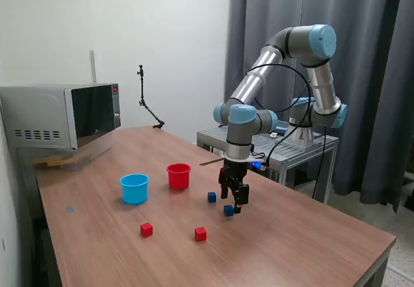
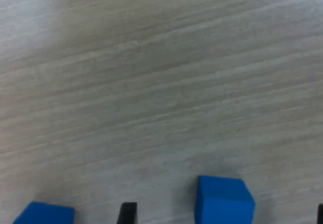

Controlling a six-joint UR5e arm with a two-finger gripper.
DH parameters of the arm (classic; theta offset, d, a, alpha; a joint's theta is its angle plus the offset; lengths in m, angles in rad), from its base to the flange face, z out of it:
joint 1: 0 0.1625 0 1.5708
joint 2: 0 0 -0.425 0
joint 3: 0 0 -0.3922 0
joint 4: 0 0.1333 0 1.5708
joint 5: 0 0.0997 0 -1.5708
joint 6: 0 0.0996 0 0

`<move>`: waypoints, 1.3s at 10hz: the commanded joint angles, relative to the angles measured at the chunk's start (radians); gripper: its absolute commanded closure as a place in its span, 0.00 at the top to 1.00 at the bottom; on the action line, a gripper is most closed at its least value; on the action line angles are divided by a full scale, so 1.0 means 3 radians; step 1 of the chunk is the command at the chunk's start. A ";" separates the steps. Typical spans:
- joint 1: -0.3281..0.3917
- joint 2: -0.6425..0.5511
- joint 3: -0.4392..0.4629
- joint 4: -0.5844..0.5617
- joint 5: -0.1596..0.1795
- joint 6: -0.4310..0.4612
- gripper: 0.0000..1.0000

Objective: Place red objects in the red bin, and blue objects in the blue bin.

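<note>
My gripper should next grab the dark blue cube by its opposite sides, so the cube can be sorted into the light-blue cup (image 1: 134,188).
My gripper (image 1: 235,204) is low over the table and open, its dark fingertips (image 2: 127,214) standing on either side of a dark blue cube (image 2: 223,201) without touching it; the cube also shows in the exterior view (image 1: 228,211). A second blue cube (image 1: 211,197) lies just beyond it toward the cups, and shows in the wrist view (image 2: 45,215). Two red cubes (image 1: 147,229) (image 1: 200,234) lie nearer the table's front. The red cup (image 1: 179,176) and the light-blue cup (image 1: 134,188) stand upright to the exterior view's left of the gripper.
A microwave (image 1: 65,120) stands at the back on the exterior view's left. A thin black stand (image 1: 147,103) rises at the table's far edge. A metal cart (image 1: 284,148) holds the arm's base behind the wooden table (image 1: 291,242).
</note>
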 commanded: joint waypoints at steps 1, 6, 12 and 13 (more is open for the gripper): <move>0.0001 0.0026 -0.0018 -0.0057 -0.0002 0.0026 1.00; 0.0001 0.0057 -0.0018 -0.0062 -0.0002 0.0032 0.00; -0.0004 0.0062 -0.0034 -0.0072 -0.0002 0.0032 0.00; -0.0004 0.0062 -0.0039 -0.0047 0.0003 0.0027 0.00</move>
